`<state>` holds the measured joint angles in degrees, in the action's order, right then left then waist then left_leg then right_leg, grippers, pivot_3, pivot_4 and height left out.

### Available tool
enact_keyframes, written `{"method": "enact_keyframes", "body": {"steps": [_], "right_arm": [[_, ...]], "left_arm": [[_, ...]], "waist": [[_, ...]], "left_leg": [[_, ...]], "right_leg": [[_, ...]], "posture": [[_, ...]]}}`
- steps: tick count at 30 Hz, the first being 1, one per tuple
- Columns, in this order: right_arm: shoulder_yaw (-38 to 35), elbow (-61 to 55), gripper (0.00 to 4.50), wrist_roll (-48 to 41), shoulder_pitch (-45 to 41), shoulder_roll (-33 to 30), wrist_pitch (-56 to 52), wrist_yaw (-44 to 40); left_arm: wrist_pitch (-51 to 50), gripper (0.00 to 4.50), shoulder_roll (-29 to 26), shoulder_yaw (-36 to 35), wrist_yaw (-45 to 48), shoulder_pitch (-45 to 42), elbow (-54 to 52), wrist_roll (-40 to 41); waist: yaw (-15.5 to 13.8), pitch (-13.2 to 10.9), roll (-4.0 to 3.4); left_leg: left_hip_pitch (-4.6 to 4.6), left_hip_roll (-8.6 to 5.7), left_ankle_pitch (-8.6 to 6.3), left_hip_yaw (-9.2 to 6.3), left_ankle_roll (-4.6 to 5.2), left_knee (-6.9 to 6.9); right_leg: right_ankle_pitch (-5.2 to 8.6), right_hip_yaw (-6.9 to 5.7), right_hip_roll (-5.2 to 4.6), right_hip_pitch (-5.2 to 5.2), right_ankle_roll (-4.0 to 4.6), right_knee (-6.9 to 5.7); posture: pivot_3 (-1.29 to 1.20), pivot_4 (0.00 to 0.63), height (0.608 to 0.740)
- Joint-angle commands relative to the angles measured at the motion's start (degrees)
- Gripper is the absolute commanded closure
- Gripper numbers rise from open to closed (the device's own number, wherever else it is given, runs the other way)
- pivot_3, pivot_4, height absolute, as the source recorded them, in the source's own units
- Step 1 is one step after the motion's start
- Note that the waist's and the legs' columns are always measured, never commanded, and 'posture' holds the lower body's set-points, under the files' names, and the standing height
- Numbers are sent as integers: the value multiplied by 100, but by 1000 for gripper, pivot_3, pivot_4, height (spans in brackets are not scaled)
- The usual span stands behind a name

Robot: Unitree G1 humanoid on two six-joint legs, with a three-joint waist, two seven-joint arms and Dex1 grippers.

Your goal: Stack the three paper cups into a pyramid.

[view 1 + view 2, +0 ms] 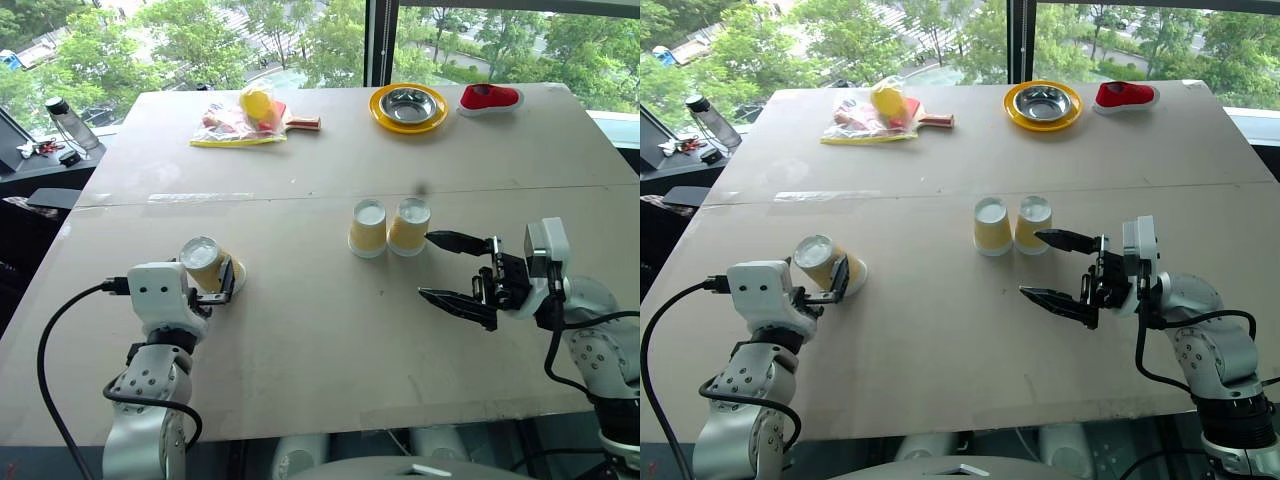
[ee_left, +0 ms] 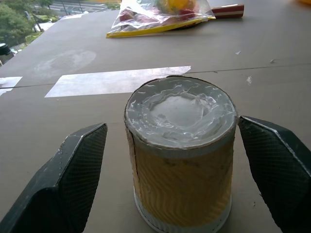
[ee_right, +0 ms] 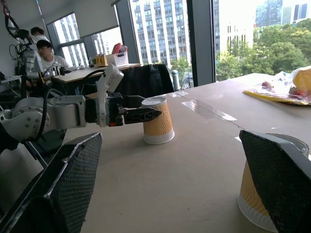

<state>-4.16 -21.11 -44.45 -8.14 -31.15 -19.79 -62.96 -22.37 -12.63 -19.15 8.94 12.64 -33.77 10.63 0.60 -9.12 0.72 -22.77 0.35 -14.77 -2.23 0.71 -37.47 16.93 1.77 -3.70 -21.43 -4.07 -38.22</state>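
My left gripper should close on the cup now, as its fingers are at the cup's sides below its white base [image 2: 180, 110].
One paper cup [image 1: 205, 262] stands upside down, white base up, on the left of the table [image 1: 320, 340]. My left gripper [image 1: 212, 280] is open, a finger on each side of this cup [image 2: 181, 155], with gaps showing between the fingers [image 2: 80, 165] and its sides. The other two paper cups [image 1: 367, 228] [image 1: 409, 226] stand upside down side by side, touching, at the table's middle. To their right my right gripper [image 1: 427, 265] is open and empty, pointing left, its far fingertip close to the right-hand cup [image 3: 257, 199].
At the table's far edge lie a yellow plate with a steel bowl [image 1: 408, 107], a red shoe [image 1: 490, 97] and a plastic bag with a paddle [image 1: 250, 115]. A bottle [image 1: 70, 125] stands off the table's left. People [image 3: 43, 53] sit at a desk beyond.
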Motion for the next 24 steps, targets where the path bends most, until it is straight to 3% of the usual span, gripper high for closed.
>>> {"method": "enact_keyframes", "body": {"steps": [1, 3, 6, 7, 11, 14, 19, 24], "right_arm": [[-58, -244, 0, -81, -12, -5, 14, 61], [-75, -239, 0, -91, -36, -22, -4, 73], [-91, -239, 0, -100, -60, -40, -14, 92], [-96, -241, 0, -101, -62, -45, -15, 98], [-109, -231, 0, -67, -43, -55, 19, 108], [-190, -246, 0, -110, -15, -57, 15, 162], [-512, -273, 0, -224, 138, -87, 7, 375], [-834, -287, 0, -137, 232, -159, 55, 673]], "left_arm": [[280, 311, -64, -96, 54, -70, 98, 51], [360, 917, -65, -46, 95, -69, 178, 40], [434, 2275, -17, -54, 85, -77, 268, 52], [460, 2389, -15, -59, 88, -76, 298, 55], [607, 2394, -60, -72, 184, -153, 437, 132], [715, 2394, -443, 18, 585, -443, 549, 168], [365, 2394, -1417, 247, 1797, -1805, 1008, 858], [-105, 2394, -2154, 990, 3410, -3636, 1860, 1544]], "waist": [[0, 0, 0], [0, 0, 0], [0, 0, 0], [0, 0, 0], [-1, 0, 0], [-13, 0, 0], [-74, -1, 2], [-59, -1, 2]], "left_leg": [[0, 0, 0, 0, 0, 0], [0, 0, 0, 0, 0, 0], [0, 0, 0, 1, 0, 0], [0, 0, 0, 0, 0, 0], [0, 1, 0, -1, 0, 0], [0, 0, 0, -2, 0, 0], [-4, -5, 1, -15, -1, -1], [-6, -16, 2, -12, -2, -1]], "right_leg": [[0, 0, 0, 0, 0, 0], [0, -1, 0, 0, 0, 0], [0, 0, -1, 0, 0, 0], [0, 0, -1, 0, 0, 0], [0, 0, 0, 0, 0, 0], [0, -3, -1, 0, 0, 0], [0, -18, 1, 1, 1, -4], [0, -17, 1, -1, 0, -4]], "posture": [[0, 150, 740], [0, 150, 740], [0, 150, 740], [0, 150, 740], [0, 150, 740], [0, 150, 740], [0, 150, 740], [0, 150, 740]]}}
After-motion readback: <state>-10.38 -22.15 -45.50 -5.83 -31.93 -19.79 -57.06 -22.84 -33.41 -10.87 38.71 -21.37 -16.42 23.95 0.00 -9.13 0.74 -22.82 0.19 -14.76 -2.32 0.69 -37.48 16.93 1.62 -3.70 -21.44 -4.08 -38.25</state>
